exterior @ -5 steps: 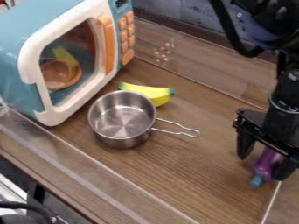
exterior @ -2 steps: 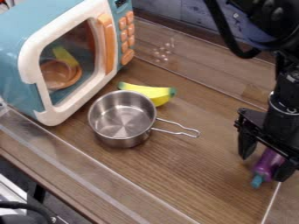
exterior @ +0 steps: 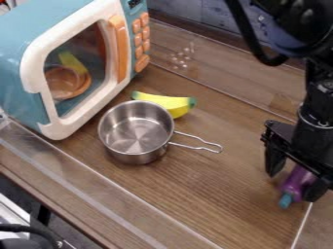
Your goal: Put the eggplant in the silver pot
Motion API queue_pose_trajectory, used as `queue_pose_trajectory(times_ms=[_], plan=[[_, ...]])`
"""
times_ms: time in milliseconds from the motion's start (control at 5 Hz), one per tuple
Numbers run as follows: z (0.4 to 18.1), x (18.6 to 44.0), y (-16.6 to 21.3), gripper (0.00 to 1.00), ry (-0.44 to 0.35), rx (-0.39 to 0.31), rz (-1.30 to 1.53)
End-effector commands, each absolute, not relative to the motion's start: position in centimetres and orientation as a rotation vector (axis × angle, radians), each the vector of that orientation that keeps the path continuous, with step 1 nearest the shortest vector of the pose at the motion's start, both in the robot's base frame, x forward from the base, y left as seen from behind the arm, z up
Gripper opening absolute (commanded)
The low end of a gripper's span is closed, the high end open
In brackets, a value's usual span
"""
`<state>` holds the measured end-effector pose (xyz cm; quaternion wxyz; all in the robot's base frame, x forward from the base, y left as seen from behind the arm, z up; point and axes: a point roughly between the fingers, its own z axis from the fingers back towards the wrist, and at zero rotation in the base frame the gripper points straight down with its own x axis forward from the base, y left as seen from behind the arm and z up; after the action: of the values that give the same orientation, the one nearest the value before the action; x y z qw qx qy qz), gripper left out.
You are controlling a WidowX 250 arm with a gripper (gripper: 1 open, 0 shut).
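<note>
My gripper should close on the purple eggplant (exterior: 297, 182). The gripper's black fingers reach down beside the eggplant, low over the wooden table, so they would hold the eggplant if they closed now.
The eggplant (exterior: 301, 184) is a small glossy purple toy lying on the wooden table at the right, its stem end toward the front. My gripper (exterior: 298, 167) points straight down over it, open, with its black fingers standing on either side of the eggplant; whether they touch it I cannot tell. The silver pot (exterior: 135, 130) stands upright and empty in the middle of the table, well to the left of the gripper, its wire handle (exterior: 198, 146) pointing right.
A teal-and-white toy microwave (exterior: 72, 58) with its door shut fills the back left. A yellow banana-like toy (exterior: 164, 102) with a green tip lies just behind the pot. The table's front edge runs diagonally across the lower left, well away from the gripper.
</note>
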<state>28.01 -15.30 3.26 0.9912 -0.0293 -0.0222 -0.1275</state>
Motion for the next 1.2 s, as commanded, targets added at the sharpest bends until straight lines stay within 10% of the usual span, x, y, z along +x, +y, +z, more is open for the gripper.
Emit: queue_pose_trajectory(times_ms=[0, 1000], plan=[[5.6, 28.63, -15.66, 1.0, -0.126, -0.085, -0.278], [5.75, 28.98, -15.55, 1.0, -0.159, -0.082, -0.316]])
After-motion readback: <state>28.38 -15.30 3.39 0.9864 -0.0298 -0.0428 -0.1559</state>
